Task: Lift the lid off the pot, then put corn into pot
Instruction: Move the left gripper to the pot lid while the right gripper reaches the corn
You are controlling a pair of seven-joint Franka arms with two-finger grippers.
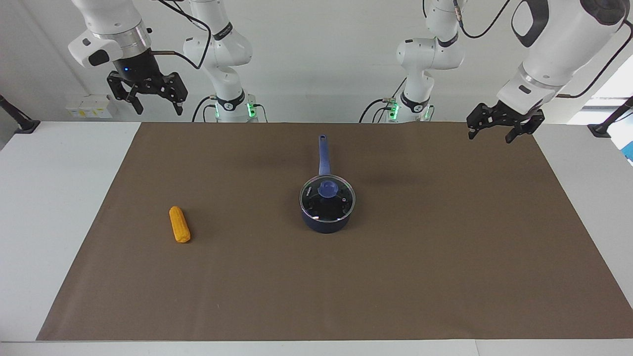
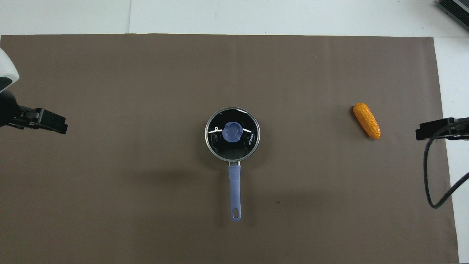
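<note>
My left gripper picks up the glass lid by its narrow blue knob (image 2: 232, 132) next. The lid spreads across the whole pot, too wide for the gripper's fingers.
The dark blue pot (image 1: 326, 223) stands mid-table with the clear glass lid (image 1: 316, 205) on it, blue knob (image 1: 328, 188) at the centre. Its long blue handle (image 2: 235, 190) points toward the robots. The orange-yellow corn (image 1: 179, 224) lies on the mat toward the right arm's end, also seen from overhead as the corn (image 2: 366, 120). My left gripper (image 1: 489, 137) hangs open in the air over the mat's edge at the left arm's end, well apart from the pot. My right gripper (image 1: 159, 110) hangs open and high at the right arm's end, holding nothing.
A brown mat (image 1: 445, 277) covers most of the white table (image 1: 44, 207). A black cable (image 2: 430, 176) loops down by the right gripper (image 2: 432, 132). Black clamp posts (image 1: 20, 123) stand at the table's ends.
</note>
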